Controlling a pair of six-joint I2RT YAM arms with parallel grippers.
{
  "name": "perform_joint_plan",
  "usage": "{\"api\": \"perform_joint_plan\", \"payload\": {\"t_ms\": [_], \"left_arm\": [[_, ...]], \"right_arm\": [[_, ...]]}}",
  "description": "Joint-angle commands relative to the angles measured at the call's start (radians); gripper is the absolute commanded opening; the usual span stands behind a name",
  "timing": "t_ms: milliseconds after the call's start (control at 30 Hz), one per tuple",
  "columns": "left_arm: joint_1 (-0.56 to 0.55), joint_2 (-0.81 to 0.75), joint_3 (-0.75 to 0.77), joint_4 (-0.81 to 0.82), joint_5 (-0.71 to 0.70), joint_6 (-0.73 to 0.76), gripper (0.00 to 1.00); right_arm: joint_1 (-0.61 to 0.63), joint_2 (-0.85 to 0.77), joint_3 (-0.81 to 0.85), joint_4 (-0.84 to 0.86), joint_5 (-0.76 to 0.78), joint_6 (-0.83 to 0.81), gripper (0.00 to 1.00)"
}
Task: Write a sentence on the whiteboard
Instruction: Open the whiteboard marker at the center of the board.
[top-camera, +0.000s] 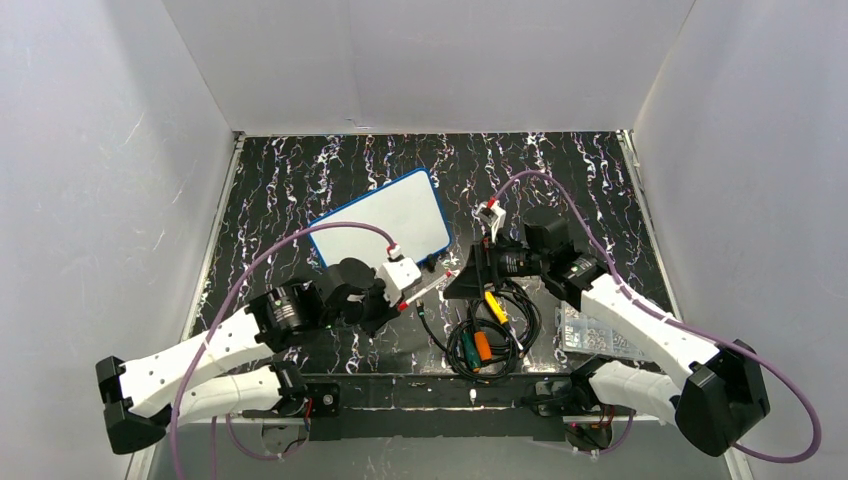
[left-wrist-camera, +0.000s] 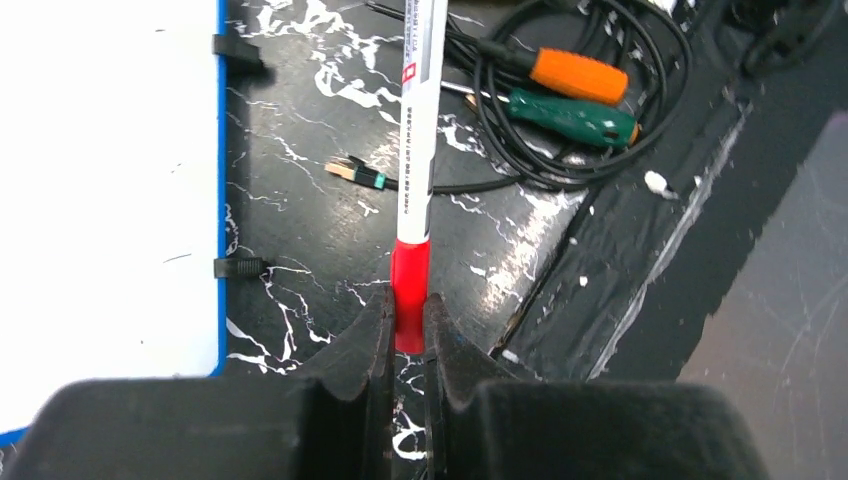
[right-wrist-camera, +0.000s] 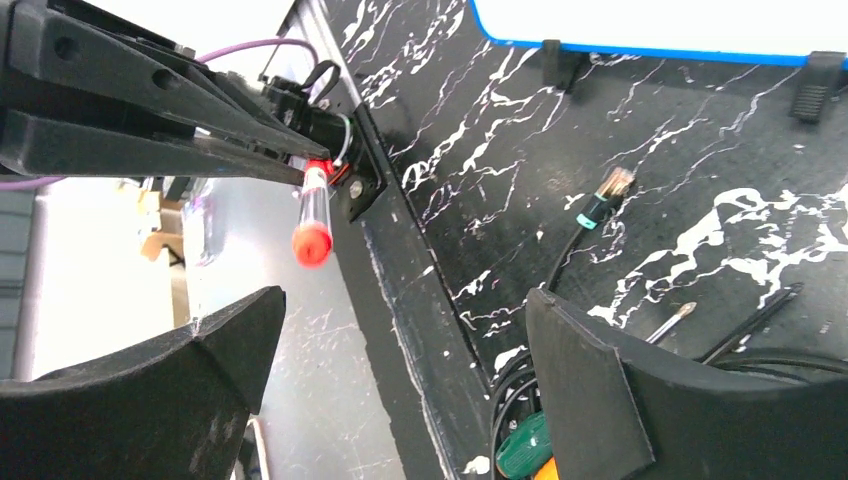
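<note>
I should next grab the marker by its body with my right gripper, toward the free red end, to uncap the marker and write. That keeps the red end at my left gripper clear.
The whiteboard (top-camera: 385, 222) lies flat at the middle back, white with a blue rim. Its face is blank and no red sentence shows on it. It also shows in the left wrist view (left-wrist-camera: 100, 200) and the right wrist view (right-wrist-camera: 650, 25). My left gripper (top-camera: 395, 303) (left-wrist-camera: 407, 300) is shut on the red end of a white marker (top-camera: 428, 290) (left-wrist-camera: 415, 150), held just off the board's near right corner. The marker's other red end (right-wrist-camera: 312, 238) points at my right gripper (top-camera: 458, 283) (right-wrist-camera: 400, 310), which is open and empty just beyond that end.
A coil of black cable (top-camera: 495, 330) lies in front of the right gripper with yellow (top-camera: 494, 305), orange (left-wrist-camera: 580, 75) and green (left-wrist-camera: 570, 115) screwdrivers. A cable plug (left-wrist-camera: 355, 172) lies near the board. A clear box of small parts (top-camera: 595, 330) sits right.
</note>
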Motion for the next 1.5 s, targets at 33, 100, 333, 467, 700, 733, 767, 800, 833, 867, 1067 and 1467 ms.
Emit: {"api": "perform_joint_plan", "payload": {"t_ms": [33, 100, 333, 467, 700, 733, 767, 800, 833, 867, 1067, 1467], "left_arm": [[-0.005, 0.058, 0.023, -0.07, 0.139, 0.163, 0.0], [-0.004, 0.078, 0.021, -0.062, 0.158, 0.162, 0.0], [-0.005, 0.061, -0.009, -0.022, 0.195, 0.145, 0.0], [-0.005, 0.062, -0.019, -0.013, 0.194, 0.142, 0.0], [-0.005, 0.076, -0.013, -0.017, 0.195, 0.141, 0.0], [-0.005, 0.077, -0.013, -0.017, 0.193, 0.14, 0.0], [-0.005, 0.075, -0.014, -0.017, 0.19, 0.14, 0.0], [-0.005, 0.074, -0.014, -0.018, 0.187, 0.139, 0.0], [-0.005, 0.074, -0.014, -0.017, 0.186, 0.139, 0.0], [-0.005, 0.073, -0.014, -0.017, 0.185, 0.138, 0.0], [-0.005, 0.071, -0.013, -0.018, 0.172, 0.139, 0.0], [-0.002, 0.043, -0.001, -0.023, 0.013, 0.073, 0.49]], "right_arm": [[0.002, 0.026, 0.024, 0.047, -0.1, 0.025, 0.98], [0.014, 0.027, 0.029, 0.043, -0.099, 0.026, 0.96], [0.096, 0.09, 0.003, 0.112, -0.093, 0.052, 0.83], [0.147, 0.119, -0.04, 0.278, -0.09, 0.152, 0.73], [0.237, 0.137, -0.065, 0.371, -0.02, 0.207, 0.63], [0.244, 0.139, -0.074, 0.381, -0.017, 0.214, 0.61], [0.247, 0.141, -0.079, 0.383, -0.015, 0.217, 0.59], [0.249, 0.141, -0.084, 0.38, -0.011, 0.216, 0.58], [0.25, 0.141, -0.088, 0.376, -0.006, 0.214, 0.56], [0.251, 0.139, -0.091, 0.371, -0.002, 0.211, 0.55], [0.252, 0.13, -0.083, 0.329, 0.018, 0.184, 0.39], [0.252, 0.079, -0.081, 0.325, 0.089, 0.167, 0.01]]}}
